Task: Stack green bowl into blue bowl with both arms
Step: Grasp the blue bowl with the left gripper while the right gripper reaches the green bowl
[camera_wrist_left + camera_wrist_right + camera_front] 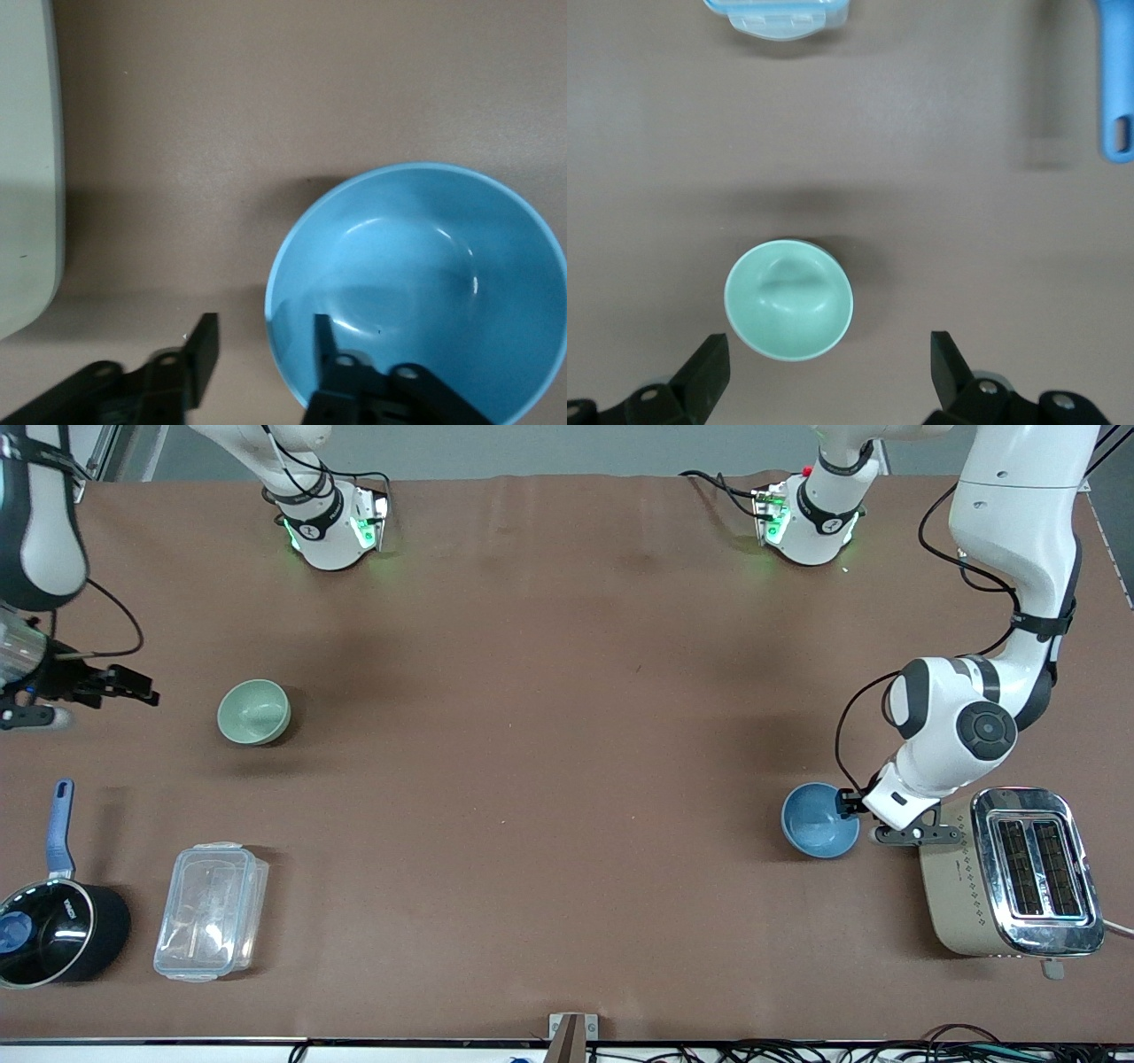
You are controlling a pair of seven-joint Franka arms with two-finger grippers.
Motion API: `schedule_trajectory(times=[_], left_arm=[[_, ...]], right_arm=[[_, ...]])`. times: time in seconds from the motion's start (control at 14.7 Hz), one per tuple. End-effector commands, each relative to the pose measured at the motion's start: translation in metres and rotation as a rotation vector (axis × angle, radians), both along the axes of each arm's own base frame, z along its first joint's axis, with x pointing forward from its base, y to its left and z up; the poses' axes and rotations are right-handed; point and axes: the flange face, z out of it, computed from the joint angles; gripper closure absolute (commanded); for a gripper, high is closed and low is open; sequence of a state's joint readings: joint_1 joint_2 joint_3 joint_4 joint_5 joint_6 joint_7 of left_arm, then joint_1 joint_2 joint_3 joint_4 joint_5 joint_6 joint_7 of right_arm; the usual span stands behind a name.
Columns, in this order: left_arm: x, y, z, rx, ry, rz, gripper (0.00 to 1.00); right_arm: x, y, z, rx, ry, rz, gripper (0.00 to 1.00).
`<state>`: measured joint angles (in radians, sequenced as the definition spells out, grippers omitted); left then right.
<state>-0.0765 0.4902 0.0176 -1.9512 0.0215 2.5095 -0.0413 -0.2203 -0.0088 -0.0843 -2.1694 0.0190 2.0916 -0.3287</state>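
The green bowl needs to be stacked into the blue bowl (816, 823), so my right gripper should next grab the green bowl by its rim (229, 691).
The pale mint-green bowl (254, 711) stands upright on the brown table toward the right arm's end. It also shows in the right wrist view (788, 299). My right gripper (133, 686) hangs in the air beside it, open and empty (828, 363). The sky-blue bowl (819, 820) stands toward the left arm's end, beside the toaster. My left gripper (843, 804) is low at its rim. In the left wrist view it is open (264, 347), with one finger (324, 341) inside the blue bowl (425, 292), the other outside, and the rim between them.
A beige and chrome toaster (1010, 872) stands close beside the blue bowl and the left hand. A clear lidded container (211, 911) and a black saucepan (53, 930) with a blue handle (59, 828) lie nearer the front camera than the green bowl.
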Motion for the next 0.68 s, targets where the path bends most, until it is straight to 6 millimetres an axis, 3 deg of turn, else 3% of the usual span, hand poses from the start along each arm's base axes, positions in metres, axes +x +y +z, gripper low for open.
schedule_trajectory(times=[0.0, 0.34, 0.48, 0.61], left_arm=[[0.002, -0.002, -0.004, -0.007, -0.001, 0.015, 0.73], [0.001, -0.007, -0.012, -0.034, 0.013, 0.032, 0.89], [0.0, -0.02, -0.011, -0.06, 0.015, 0.03, 0.99], [-0.001, -0.031, -0.002, -0.074, 0.01, 0.015, 1.0]], right_arm=[[-0.016, -0.003, -0.044, 0.01, 0.019, -0.004, 0.02], [-0.023, -0.009, -0.125, 0.033, 0.08, -0.024, 0.08], [-0.029, -0.007, -0.149, 0.029, 0.078, -0.028, 0.1], [-0.034, -0.006, -0.165, 0.031, 0.09, -0.03, 0.14]])
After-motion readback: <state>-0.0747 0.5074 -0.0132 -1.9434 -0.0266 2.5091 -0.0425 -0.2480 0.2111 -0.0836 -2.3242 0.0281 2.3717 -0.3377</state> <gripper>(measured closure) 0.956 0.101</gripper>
